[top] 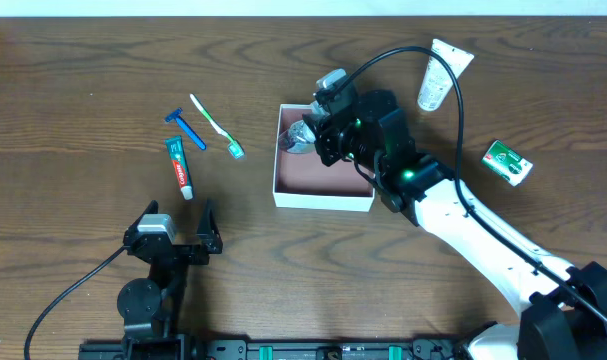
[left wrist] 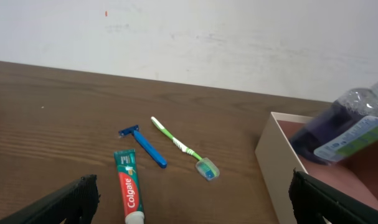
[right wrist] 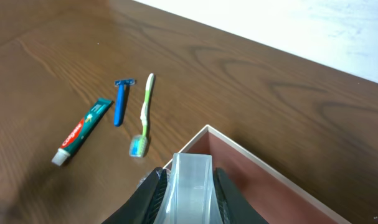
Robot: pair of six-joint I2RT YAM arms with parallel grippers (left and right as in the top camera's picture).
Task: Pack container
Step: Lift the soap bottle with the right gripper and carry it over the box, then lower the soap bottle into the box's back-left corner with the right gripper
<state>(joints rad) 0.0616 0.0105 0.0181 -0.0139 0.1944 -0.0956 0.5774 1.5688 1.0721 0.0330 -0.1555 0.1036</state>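
The bottle stays in my right gripper for now; I should lower it about 6 cm and move it about 3 cm outward first, then let go. It is tilted, its base by the container's side, and would topple onto its side if I opened now.
The container (top: 323, 199), a shallow square box with white walls and a reddish-brown floor, sits mid-table; it also shows in the left wrist view (left wrist: 273, 163) and the right wrist view (right wrist: 269, 180). My right gripper (top: 321, 133) is shut on a clear bottle (top: 301, 135) with dark blue liquid and holds it tilted over the container's far left corner. The bottle also shows in the right wrist view (right wrist: 192, 183) and the left wrist view (left wrist: 347, 127). My left gripper (top: 178, 213) is open and empty, low near the front left, apart from everything.
Left of the container lie a toothpaste tube (top: 180, 166), a blue razor (top: 187, 127) and a green toothbrush (top: 216, 125). A white tube (top: 441, 74) lies at the back right. A green box (top: 508, 162) lies at the right.
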